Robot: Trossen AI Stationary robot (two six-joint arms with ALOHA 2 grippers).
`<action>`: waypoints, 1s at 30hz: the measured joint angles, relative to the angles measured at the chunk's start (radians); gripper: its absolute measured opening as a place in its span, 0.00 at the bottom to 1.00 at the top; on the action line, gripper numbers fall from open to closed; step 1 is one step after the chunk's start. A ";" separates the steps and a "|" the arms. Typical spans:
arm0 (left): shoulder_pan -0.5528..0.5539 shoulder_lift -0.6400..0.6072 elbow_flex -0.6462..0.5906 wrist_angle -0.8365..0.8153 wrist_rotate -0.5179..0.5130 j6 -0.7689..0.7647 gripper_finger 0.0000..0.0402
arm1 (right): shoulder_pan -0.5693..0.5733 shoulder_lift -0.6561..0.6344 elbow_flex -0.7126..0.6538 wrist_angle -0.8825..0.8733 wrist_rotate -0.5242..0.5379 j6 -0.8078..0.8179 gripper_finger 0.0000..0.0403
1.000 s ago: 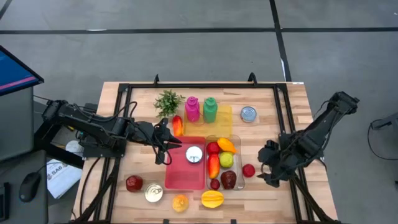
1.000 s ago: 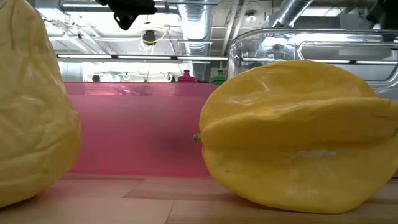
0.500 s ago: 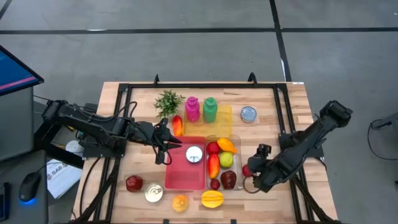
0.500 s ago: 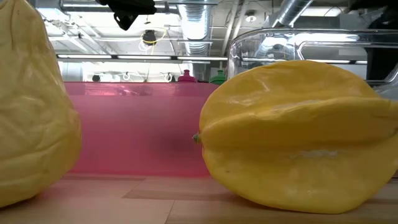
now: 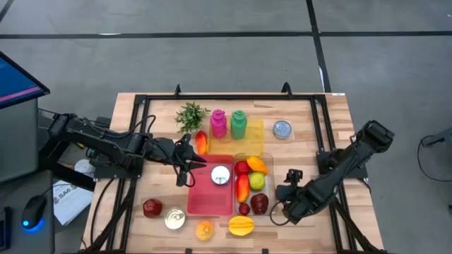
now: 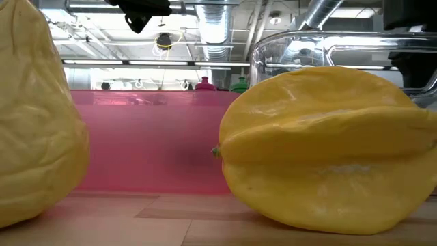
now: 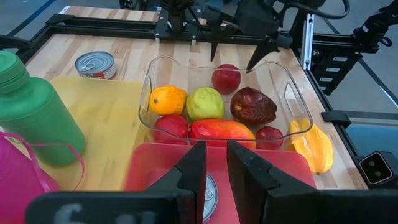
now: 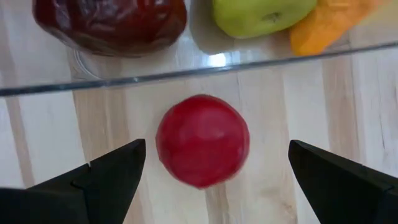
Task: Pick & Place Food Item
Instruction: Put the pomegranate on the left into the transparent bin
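Note:
My right gripper grabs the red fruit by its round middle (image 8: 202, 141) next, to add the fruit to the clear container (image 8: 202, 38).
A round red fruit (image 8: 202, 140) lies on the wooden table beside the right wall of the clear container (image 5: 272, 176), which holds several fruits. My right gripper (image 8: 217, 146) is open above the fruit, one finger on each side and no contact showing. In the high view the gripper (image 5: 284, 201) covers the fruit. The left wrist view shows the fruit (image 7: 226, 78) beyond the container (image 7: 292, 93), with the right fingers over it. My left gripper (image 5: 192, 161) waits over the left edge of the pink tray (image 5: 205, 194), fingers nearly together.
A can (image 5: 220, 175) sits in the pink tray. A yellow starfruit (image 5: 241, 225), an orange fruit (image 5: 205, 229), another can (image 5: 174, 219) and a dark red fruit (image 5: 152, 207) lie along the near edge. Pink and green bottles (image 5: 228, 124), a plant (image 5: 191, 115) and a third can (image 5: 282, 129) stand farther back.
My right gripper has moved toward the table's left and a little toward the near edge, from right of the red fruit to directly over it beside the clear container. The fruit has stayed in place.

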 joint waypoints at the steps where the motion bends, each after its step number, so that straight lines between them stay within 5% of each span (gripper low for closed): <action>1: 0.000 0.000 0.000 0.000 0.000 0.000 0.13 | 0.000 0.007 0.000 0.000 0.000 -0.008 0.96; 30: 0.000 0.000 0.000 0.000 0.000 0.034 0.13 | -0.038 0.021 -0.140 0.203 -0.083 -0.066 0.96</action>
